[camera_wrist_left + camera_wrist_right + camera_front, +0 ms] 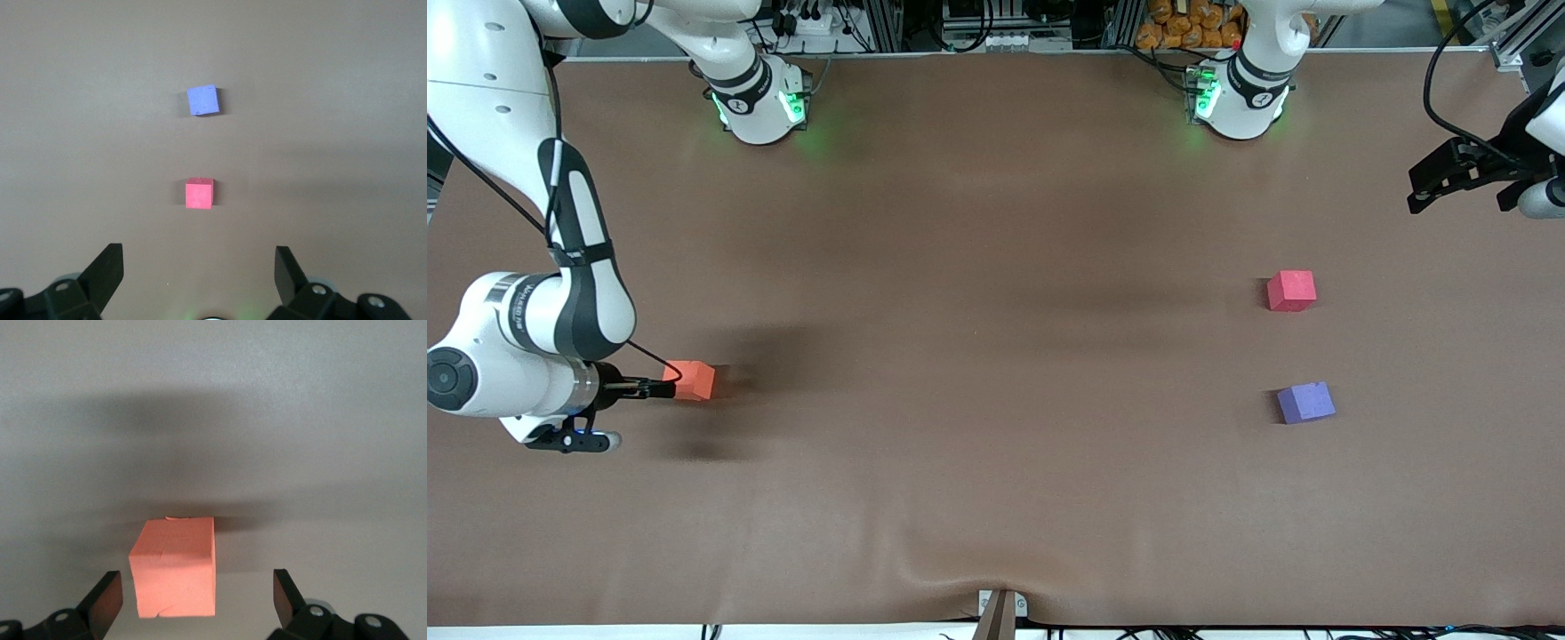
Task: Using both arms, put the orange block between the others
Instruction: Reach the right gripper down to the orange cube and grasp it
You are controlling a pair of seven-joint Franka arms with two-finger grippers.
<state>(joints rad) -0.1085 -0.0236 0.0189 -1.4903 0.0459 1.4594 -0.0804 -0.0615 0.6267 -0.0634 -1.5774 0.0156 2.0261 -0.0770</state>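
Note:
My right gripper needs to hold the orange block by its body (688,380) so it can put the block between the pink and purple cubes.
The orange block (691,380) (175,567) rests on the brown table toward the right arm's end. My right gripper (669,388) (197,597) is low over the table and open. Its fingers (107,597) flank the block with a gap on each side, the block closer to one finger. The pinkish-red cube (1291,291) (199,193) and the purple-blue cube (1305,402) (203,100) lie apart toward the left arm's end, the purple-blue one nearer the front camera. My left gripper (1427,187) (199,267) hangs open and empty, raised near that end's table edge.
A brown cloth (996,356) covers the table and wrinkles near a metal clamp (1002,609) at the front edge. The two green-lit arm bases (760,102) (1236,98) stand along the table's edge farthest from the front camera.

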